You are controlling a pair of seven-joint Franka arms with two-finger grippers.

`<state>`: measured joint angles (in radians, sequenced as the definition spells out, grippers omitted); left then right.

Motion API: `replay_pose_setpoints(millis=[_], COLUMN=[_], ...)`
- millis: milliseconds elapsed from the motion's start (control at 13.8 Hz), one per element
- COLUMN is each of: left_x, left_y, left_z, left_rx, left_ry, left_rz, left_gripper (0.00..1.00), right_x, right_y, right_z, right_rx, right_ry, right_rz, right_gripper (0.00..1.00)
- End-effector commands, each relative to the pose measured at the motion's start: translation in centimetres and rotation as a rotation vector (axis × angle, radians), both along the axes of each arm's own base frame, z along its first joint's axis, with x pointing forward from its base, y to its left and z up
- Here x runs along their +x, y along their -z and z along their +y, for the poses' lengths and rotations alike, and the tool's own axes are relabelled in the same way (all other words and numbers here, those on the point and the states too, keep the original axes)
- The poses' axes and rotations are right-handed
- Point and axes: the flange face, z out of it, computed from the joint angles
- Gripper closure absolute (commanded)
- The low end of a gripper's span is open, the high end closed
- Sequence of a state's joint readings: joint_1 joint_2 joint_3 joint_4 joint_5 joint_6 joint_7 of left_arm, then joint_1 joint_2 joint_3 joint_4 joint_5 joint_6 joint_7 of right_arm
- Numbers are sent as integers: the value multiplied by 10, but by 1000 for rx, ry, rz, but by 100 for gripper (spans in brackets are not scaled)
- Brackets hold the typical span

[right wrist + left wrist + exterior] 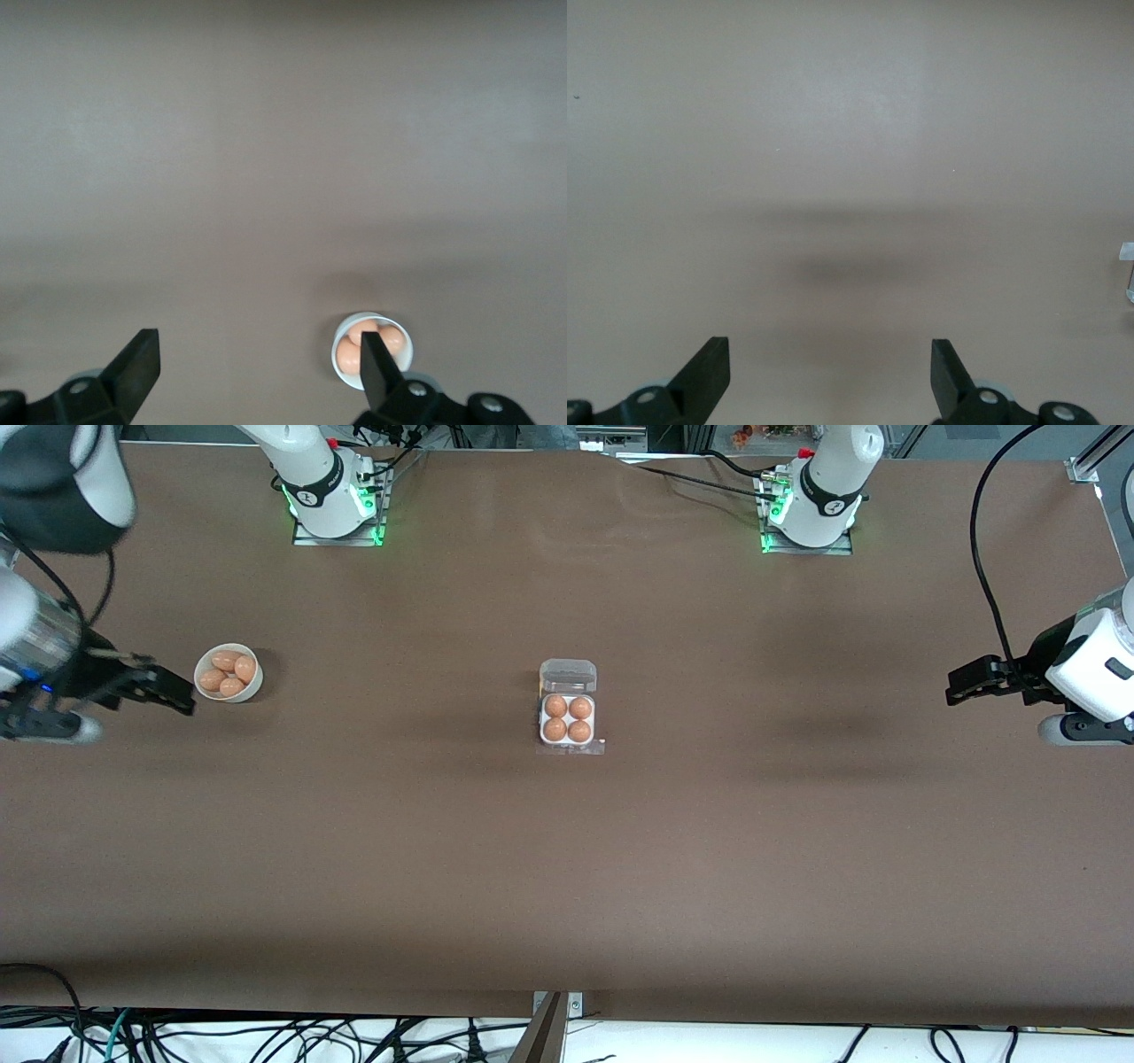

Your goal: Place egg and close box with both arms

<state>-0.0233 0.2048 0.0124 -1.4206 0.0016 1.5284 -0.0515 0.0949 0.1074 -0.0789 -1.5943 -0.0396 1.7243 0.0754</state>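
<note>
My left gripper next needs to push the box's clear lid (568, 676) with closed fingers to close the box over the eggs.
The box (567, 741) sits mid-table with its clear lid (568, 676) open and lying flat, farther from the front camera than the tray. Every cell holds a brown egg (555, 707). My right gripper (180, 695) is open and empty, high over the table beside a white bowl (255, 687) of several brown eggs (227, 661). The right wrist view shows the bowl (340, 356) past one fingertip (370, 354) of that gripper (257, 341). My left gripper (955, 687) is open and empty over bare table toward the left arm's end. It also shows in the left wrist view (829, 345).
The brown tabletop (567, 886) has wide bare room between the box and each gripper. Both arm bases (332, 500) stand along the edge farthest from the front camera. A sliver of clear plastic (1126, 252) shows at the edge of the left wrist view.
</note>
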Motion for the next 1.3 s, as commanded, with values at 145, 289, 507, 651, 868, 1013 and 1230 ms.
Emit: replay_pose_setpoints(millis=[145,289,507,651,868,1013,1230], left_x=[-1,-2,-12,-19,-25,-35,-54], left_y=[-8,-9,-7,-2,28,60,130], left_z=[-1,-10,-60,-108,-169,-231,-314], left_rx=[21,12,-42,-156,-392,-397,-320], left_ry=[23,28,51,36,-28,-68,-50], left_rz=[-4,-4,44,89,268,391,531], left_gripper=[0,0,12,34,77,96,100], right_x=[-40,-47,-49,-47,-43,-43,-43], right_y=[-43,-38,-35,-29,-22,-22,-24], right_z=[-27,-31,-25,-23,-21,-21,-21], right_rx=[6,8,8,7,7,8,7], right_ry=[36,53,40,34,31,31,31], right_rz=[-27,10,8,18,31,31,28], right_gripper=[0,0,0,0,0,0,0])
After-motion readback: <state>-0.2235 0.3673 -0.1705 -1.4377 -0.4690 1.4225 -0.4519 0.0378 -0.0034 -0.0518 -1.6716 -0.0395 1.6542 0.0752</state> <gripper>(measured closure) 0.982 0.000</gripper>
